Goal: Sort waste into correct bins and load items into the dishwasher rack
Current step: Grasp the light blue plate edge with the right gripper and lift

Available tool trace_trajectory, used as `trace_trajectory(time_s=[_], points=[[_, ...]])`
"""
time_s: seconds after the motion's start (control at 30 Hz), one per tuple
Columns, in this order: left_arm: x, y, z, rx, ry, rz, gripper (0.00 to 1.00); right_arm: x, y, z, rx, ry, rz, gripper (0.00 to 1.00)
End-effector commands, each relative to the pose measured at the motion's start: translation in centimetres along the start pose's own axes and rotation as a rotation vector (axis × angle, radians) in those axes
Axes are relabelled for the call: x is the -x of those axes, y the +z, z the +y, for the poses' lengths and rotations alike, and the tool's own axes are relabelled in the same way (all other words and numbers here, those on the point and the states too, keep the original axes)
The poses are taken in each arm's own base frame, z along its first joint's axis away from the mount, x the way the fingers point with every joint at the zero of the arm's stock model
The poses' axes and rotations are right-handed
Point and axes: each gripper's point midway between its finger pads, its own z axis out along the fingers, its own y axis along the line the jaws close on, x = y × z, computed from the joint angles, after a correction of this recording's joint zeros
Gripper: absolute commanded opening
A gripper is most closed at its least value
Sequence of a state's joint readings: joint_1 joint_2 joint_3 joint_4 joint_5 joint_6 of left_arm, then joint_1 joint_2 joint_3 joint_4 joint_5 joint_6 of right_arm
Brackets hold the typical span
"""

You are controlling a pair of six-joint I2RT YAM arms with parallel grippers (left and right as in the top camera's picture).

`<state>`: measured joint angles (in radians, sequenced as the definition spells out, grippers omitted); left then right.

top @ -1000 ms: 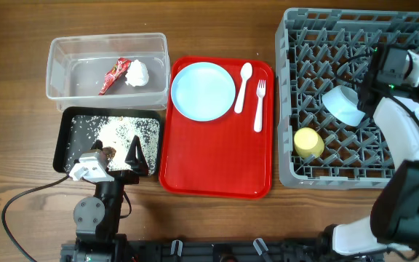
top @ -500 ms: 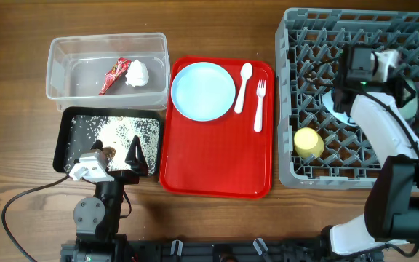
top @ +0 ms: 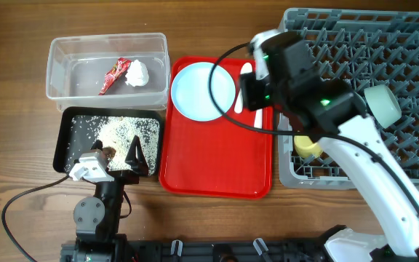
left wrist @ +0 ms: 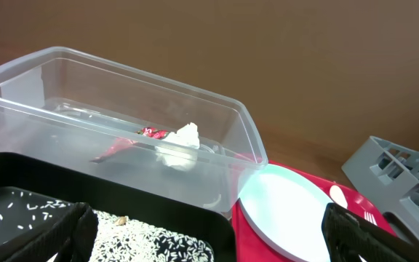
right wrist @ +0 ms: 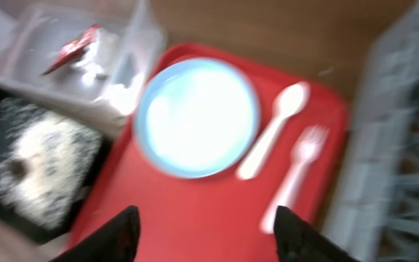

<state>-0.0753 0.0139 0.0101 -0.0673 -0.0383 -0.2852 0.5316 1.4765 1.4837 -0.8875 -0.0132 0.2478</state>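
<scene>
My right gripper must next grip the pale blue plate [right wrist: 198,116] by its rim on the spoon side, so its far edge stays free to load into the rack.
My right gripper [right wrist: 206,233] hovers open and empty over the red tray [top: 217,167]. Ahead of it on the tray lie the pale blue plate [right wrist: 198,116], white spoon [right wrist: 275,131] and fork [right wrist: 297,175]. In the overhead view the right arm covers part of the spoon and fork. The grey rack [top: 398,44] holds a yellow cup [top: 308,145] and a pale greenish bowl [top: 382,104]. The clear tub [top: 64,51] contains the red wrapper [top: 115,74] and tissue [top: 137,73]. Grains [top: 118,131] lie in the black tray [top: 62,135]. My left gripper [top: 115,161] rests open at that tray's near edge.
The tub sits behind the black tray, with the red tray and rack following to the right. Bare wooden table [top: 20,182] shows at the left and along the front. The left arm's cable [top: 28,193] loops on the table there.
The right arm has swung left out of the rack to above the red tray, and its jaws have opened. The left arm has not moved.
</scene>
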Motion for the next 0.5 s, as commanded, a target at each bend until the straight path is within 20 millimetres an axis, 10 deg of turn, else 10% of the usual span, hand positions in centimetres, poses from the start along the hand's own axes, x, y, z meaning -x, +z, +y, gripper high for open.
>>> trace_trajectory(time_s=[0.0, 0.27, 0.47], points=[[0.0, 0.0, 0.2, 0.003, 0.016, -0.004, 1.0, -2.9, 5.4, 0.8, -0.001, 0.279, 0.168, 0.7], [0.0, 0.0, 0.2, 0.003, 0.016, -0.004, 1.0, -8.8, 17.8, -0.2, -0.116, 0.599, 0.38, 0.67], [0.0, 0.0, 0.2, 0.003, 0.016, -0.004, 1.0, -11.5, 20.4, -0.8, -0.172, 0.684, 0.451, 0.6]])
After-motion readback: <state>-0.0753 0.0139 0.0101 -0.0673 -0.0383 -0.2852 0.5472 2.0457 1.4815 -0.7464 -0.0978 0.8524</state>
